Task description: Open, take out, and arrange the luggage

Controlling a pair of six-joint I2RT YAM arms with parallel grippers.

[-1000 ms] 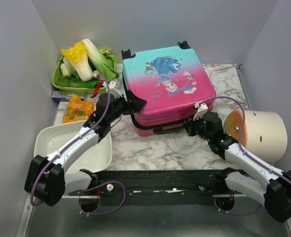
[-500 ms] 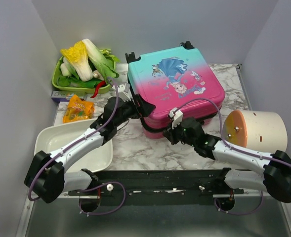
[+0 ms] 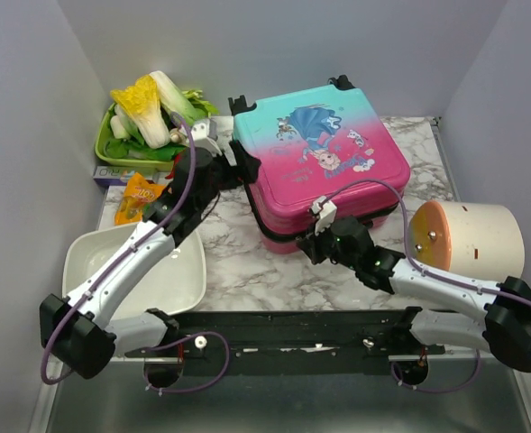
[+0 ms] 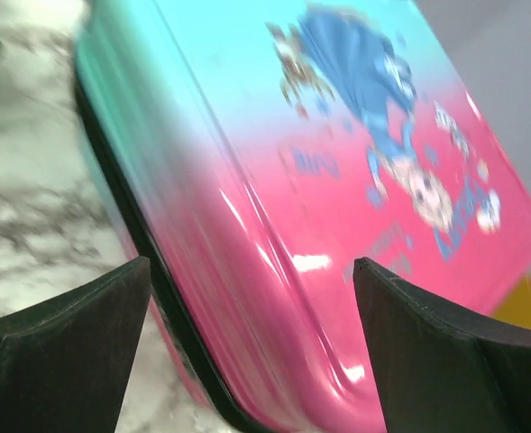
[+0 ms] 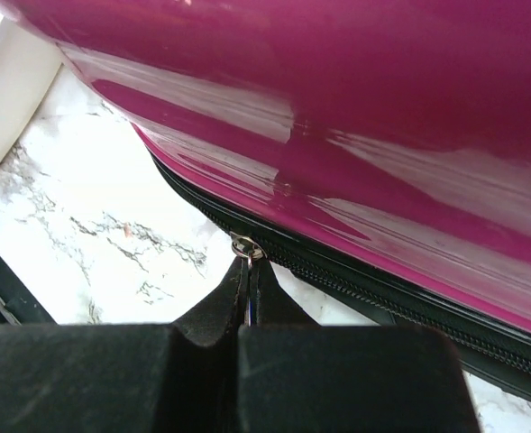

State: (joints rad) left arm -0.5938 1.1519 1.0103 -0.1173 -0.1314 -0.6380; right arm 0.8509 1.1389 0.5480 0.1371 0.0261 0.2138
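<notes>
My left gripper grabs the luggage (image 3: 324,158) by the black wheel at its teal corner (image 3: 240,105) near the vegetables next, to turn the luggage for unzipping.
The luggage (image 3: 324,158), a pink-to-teal hard shell with a cartoon print, lies flat at the back middle of the marble table, its lid down. My left gripper (image 3: 240,162) is open at the case's left edge. In the left wrist view the blurred shell (image 4: 274,180) fills the space between my spread fingers (image 4: 67,343), and I see no contact. My right gripper (image 3: 312,244) is at the front left corner. In the right wrist view it (image 5: 247,281) is shut on the metal zipper pull (image 5: 247,247) on the black zipper track.
A green tray (image 3: 105,155) of leafy vegetables stands at the back left, an orange snack packet (image 3: 143,198) in front of it. A white basin (image 3: 89,262) sits near left under my left arm. A cream cylindrical container (image 3: 481,239) lies on its side at the right.
My right gripper slid left along the front edge with the zipper pull, and the luggage shifted right and turned a little. My left gripper rose and moved back along the case's left side.
</notes>
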